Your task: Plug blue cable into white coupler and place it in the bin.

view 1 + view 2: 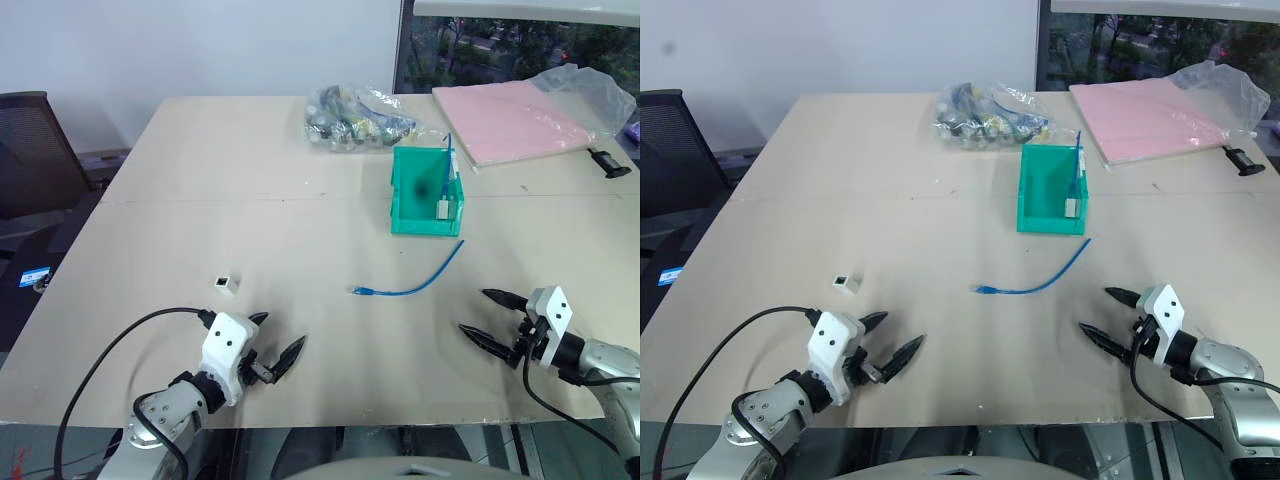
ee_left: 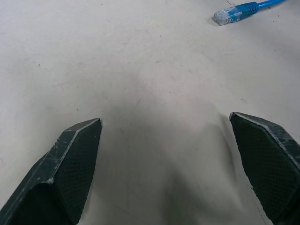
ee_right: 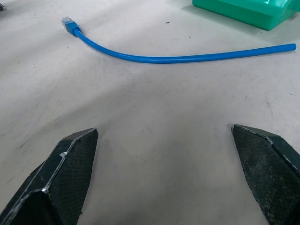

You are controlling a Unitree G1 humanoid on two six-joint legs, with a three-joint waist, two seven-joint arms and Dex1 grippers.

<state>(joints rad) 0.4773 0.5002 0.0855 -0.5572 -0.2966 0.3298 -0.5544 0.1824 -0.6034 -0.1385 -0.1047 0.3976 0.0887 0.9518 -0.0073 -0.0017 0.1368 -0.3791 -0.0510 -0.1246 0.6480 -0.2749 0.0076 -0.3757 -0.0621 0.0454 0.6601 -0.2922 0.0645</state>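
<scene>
I will grab the white coupler by its sides with my left gripper next, so its socket stays free to receive the blue cable (image 1: 408, 290).
The blue cable (image 1: 412, 280) lies curved on the table in front of the teal bin (image 1: 412, 213), its clear plug end (image 1: 358, 291) toward my left. The white coupler (image 1: 227, 284) sits alone on the left part of the table. Inside the bin stand another blue cable (image 1: 449, 160) and a white block (image 1: 442, 209). My left gripper (image 1: 276, 343) is open near the front edge, below and right of the coupler. My right gripper (image 1: 485, 318) is open at the front right, just right of the cable; the cable (image 3: 178, 58) lies ahead of its fingers.
A clear plastic bag of mixed parts (image 1: 355, 116) lies behind the bin. A flat pink pad (image 1: 515, 120) with crumpled clear plastic (image 1: 590, 85) sits at the far right. A small black object (image 1: 610, 164) lies near the right edge. A dark chair (image 1: 30, 160) stands left of the table.
</scene>
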